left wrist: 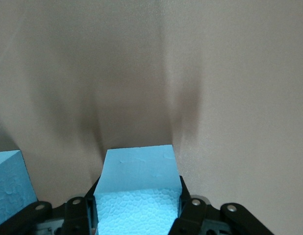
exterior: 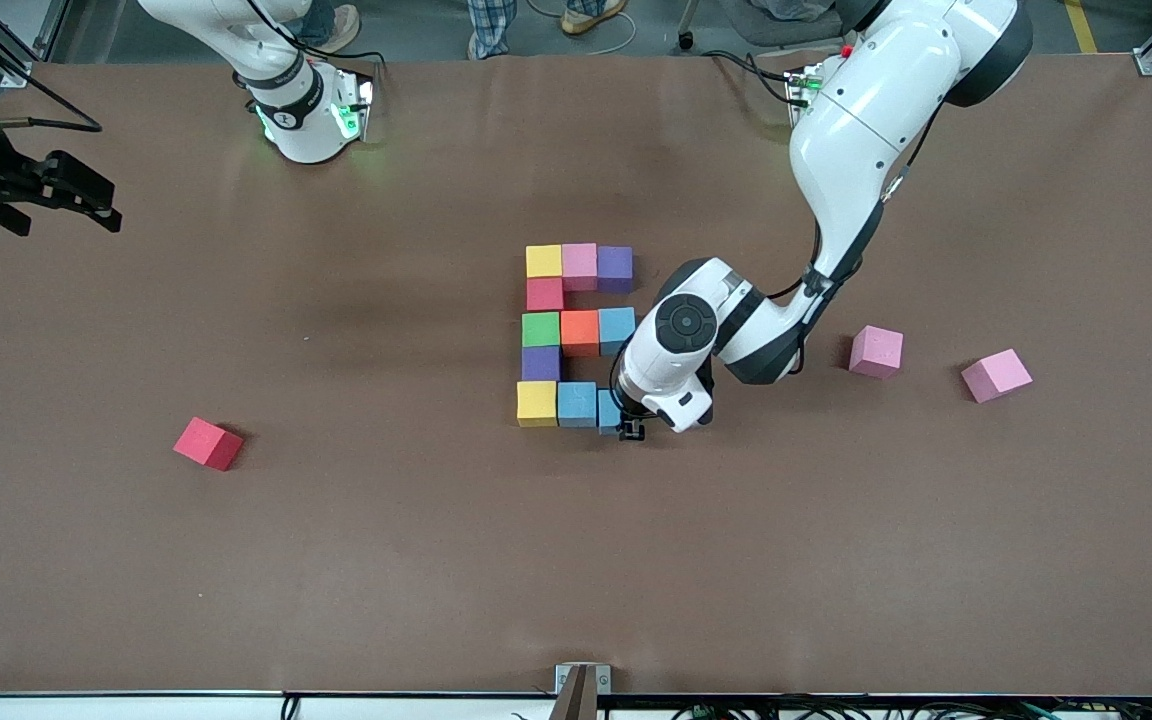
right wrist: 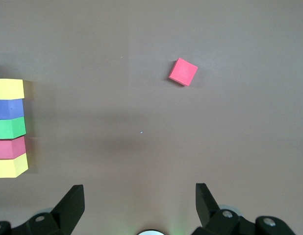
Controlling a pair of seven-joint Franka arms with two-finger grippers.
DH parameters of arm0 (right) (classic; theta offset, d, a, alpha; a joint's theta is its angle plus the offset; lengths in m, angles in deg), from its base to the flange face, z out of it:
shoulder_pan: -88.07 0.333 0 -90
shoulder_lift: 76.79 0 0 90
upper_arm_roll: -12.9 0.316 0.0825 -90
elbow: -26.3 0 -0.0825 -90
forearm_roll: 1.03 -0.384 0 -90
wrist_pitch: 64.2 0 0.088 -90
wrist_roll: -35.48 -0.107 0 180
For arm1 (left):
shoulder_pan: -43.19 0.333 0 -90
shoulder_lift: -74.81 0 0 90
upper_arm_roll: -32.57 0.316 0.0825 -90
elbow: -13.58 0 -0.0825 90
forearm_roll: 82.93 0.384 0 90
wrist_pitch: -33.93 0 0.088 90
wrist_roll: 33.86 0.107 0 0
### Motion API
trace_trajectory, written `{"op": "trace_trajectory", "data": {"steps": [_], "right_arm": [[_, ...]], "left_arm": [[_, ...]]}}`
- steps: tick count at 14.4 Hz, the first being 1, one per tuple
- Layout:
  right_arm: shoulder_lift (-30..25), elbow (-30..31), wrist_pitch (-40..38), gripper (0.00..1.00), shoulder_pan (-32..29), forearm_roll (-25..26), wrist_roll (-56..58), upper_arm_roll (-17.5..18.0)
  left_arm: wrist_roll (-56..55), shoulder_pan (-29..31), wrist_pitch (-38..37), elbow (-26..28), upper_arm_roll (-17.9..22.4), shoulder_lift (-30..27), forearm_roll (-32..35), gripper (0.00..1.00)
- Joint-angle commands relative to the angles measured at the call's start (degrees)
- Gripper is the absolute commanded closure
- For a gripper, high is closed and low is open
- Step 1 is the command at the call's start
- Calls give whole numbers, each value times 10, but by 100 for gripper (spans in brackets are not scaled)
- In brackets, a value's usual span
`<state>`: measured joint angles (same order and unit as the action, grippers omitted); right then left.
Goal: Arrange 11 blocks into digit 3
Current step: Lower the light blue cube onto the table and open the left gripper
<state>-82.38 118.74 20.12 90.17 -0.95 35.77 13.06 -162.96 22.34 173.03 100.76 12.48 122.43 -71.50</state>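
Note:
The light blue block's lower edge [exterior: 608, 431] [left wrist: 139, 148] meets the tabletop, level with its neighbour's base, so it is now time for my left gripper to open.
The blocks form a figure at mid-table: a yellow [exterior: 543, 261], pink [exterior: 579, 265] and purple [exterior: 615, 267] bar, a red link [exterior: 544, 294], a green [exterior: 540, 329], orange [exterior: 580, 332] and light blue [exterior: 617, 328] bar, a purple link [exterior: 540, 363], then yellow [exterior: 536, 402] and light blue [exterior: 577, 403]. My left gripper [exterior: 626, 425] [left wrist: 137, 215] is shut on a third light blue block [exterior: 607, 411] [left wrist: 138, 169] at that last bar's end, a small gap from its neighbour [left wrist: 9, 186]. My right gripper [exterior: 86, 200] [right wrist: 139, 200] waits open, holding nothing, over the right arm's end of the table.
A loose red cube [exterior: 208, 443] [right wrist: 183, 72] lies toward the right arm's end, nearer the front camera than the figure. Two loose pink cubes [exterior: 876, 351] [exterior: 996, 375] lie toward the left arm's end. The left forearm [exterior: 736, 320] hangs beside the figure.

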Motion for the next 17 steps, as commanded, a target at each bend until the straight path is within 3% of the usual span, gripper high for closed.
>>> {"op": "trace_trajectory", "data": {"steps": [1,4,6,7,8,12,17], "right_arm": [[-11,4,-6,0,4,6,-1,-2],[-11,4,-9,0,6,6,-1,-1],[-11,4,-13,0,6,6,-1,-2],[-11,4,-13,0,6,6,-1,-2],[-11,4,-13,0,6,6,-1,-1],[-11,4,-14,0,8,5,-1,-1],[-11,2,-17,0,8,6,-1,-2]], "left_arm": [[7,-1,11,14,-2,-4,11,82],[15,-1,11,14,-2,-4,11,67],[14,-1,11,13,-3,-5,10,43],[16,-1,11,12,-3,-6,11,15],[18,-2,10,12,-4,-8,11,0],[28,1,-14,6,-5,-48,12,0],[153,26,-129,-10,-6,-147,10,0]]}}
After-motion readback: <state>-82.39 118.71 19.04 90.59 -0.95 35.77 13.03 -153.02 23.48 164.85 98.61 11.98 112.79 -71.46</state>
